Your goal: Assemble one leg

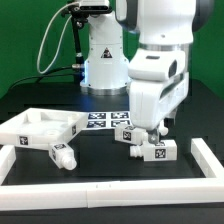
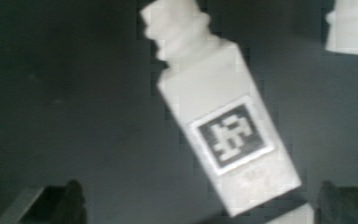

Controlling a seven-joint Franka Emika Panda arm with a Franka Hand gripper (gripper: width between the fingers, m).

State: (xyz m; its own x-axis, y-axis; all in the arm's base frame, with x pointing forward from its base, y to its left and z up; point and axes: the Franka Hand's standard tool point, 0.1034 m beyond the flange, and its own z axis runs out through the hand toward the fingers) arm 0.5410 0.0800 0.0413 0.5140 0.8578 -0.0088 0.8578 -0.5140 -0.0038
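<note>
I should lower my gripper first and then close it, as its fingers stop above the leg's blocky end [image 1: 163, 150], with dark table showing beside that end.
A white leg [image 2: 220, 110] lies on the black table, tag facing up, its narrower screw end [image 2: 176, 30] pointing away from my fingers. My gripper [image 2: 202, 206] is open and hovers just over the leg's blocky end, with one dark finger [image 2: 55, 203] on each side and nothing held. In the exterior view the gripper [image 1: 150, 137] hangs low over a leg [image 1: 159, 152] near the exterior view's right. A second leg [image 1: 127, 134] lies just beside it and a third leg [image 1: 62, 155] lies to the exterior view's left.
The large flat white panel [image 1: 30, 135] with a raised rim lies at the exterior view's left. The marker board [image 1: 108, 120] lies behind the legs. A white border rail [image 1: 209, 158] runs along the right and front. Another white part [image 2: 354, 25] shows in the wrist view.
</note>
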